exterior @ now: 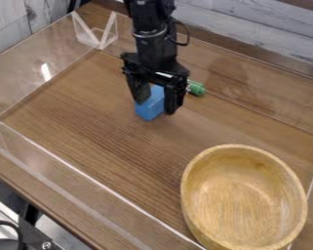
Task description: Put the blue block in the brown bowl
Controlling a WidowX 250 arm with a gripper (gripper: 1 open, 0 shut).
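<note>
I should grab the opposite sides of the block with my gripper next. Then I can put the blue block (149, 107) in the brown bowl (245, 194).
The blue block (149, 107) lies on the wooden table a little above the middle of the view. My black gripper (153, 102) points straight down over it, open, with one finger on each side of the block; the block rests on the table between them. The gripper hides the block's upper part. The brown bowl (245, 194), wide, shallow and empty, sits at the lower right, well apart from the block.
A green-and-white marker (194, 90) lies just right of the gripper. Clear acrylic walls (42, 70) ring the wooden table (94, 127). A clear stand (91, 34) is at the back left.
</note>
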